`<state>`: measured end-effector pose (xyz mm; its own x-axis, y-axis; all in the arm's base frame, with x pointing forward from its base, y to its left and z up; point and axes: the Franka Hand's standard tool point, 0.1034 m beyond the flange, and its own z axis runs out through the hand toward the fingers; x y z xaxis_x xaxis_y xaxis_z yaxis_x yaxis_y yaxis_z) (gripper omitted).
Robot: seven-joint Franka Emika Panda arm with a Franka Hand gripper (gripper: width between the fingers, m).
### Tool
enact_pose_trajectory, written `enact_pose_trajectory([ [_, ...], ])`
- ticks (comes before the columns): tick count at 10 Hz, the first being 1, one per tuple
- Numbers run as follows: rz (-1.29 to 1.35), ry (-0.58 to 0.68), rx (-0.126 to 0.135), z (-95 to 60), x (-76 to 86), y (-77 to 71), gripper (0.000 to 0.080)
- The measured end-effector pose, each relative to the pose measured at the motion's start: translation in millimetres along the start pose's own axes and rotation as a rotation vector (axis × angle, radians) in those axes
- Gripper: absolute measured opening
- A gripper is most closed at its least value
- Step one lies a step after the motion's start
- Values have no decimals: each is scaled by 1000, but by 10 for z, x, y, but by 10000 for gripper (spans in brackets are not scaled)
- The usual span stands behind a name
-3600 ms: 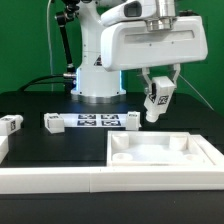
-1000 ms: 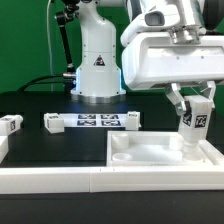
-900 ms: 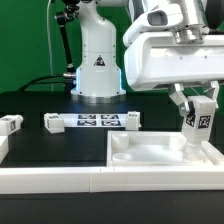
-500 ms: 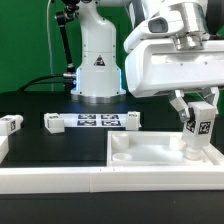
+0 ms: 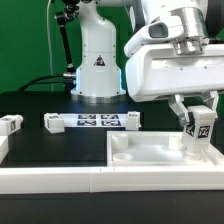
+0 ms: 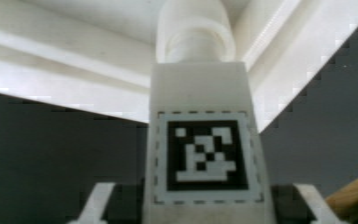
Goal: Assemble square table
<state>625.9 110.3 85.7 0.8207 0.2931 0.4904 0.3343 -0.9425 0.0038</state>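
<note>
The robot's gripper needs to let go of the white table leg [image 5: 201,130] now, because its lower end is in the corner of the square slab and the leg would stay standing.
My gripper [image 5: 199,113] is shut on a white table leg [image 5: 201,130] with a black-and-white tag, held about upright. The leg's lower end hangs at the corner of the square tabletop [image 5: 150,157] on the exterior view's right; whether it touches the slab I cannot tell. The slab lies flat with its recessed face up. In the wrist view the leg [image 6: 202,120] fills the middle between my gripper's [image 6: 202,205] two fingers [image 6: 105,200], and its far end points at the white slab rim [image 6: 87,55].
Three more tagged legs lie on the black table: one at the exterior view's left [image 5: 10,124], two [image 5: 52,122] [image 5: 131,119] at either end of the marker board [image 5: 92,121]. A long white border wall [image 5: 60,180] runs along the front. The robot base [image 5: 98,70] stands behind.
The gripper has carried the leg from above the slab's middle to its corner on the exterior view's right, and in the last second a little further right and down.
</note>
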Motion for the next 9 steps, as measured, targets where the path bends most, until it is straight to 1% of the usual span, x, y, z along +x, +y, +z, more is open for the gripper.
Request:
enact_pose_trajectory([
  [1, 0, 2, -1, 26, -25, -7, 291],
  [5, -1, 75, -30, 45, 6, -3, 291],
  [8, 0, 75, -31, 47, 4, -1, 291],
  [9, 0, 75, -31, 49, 2, 0, 471],
])
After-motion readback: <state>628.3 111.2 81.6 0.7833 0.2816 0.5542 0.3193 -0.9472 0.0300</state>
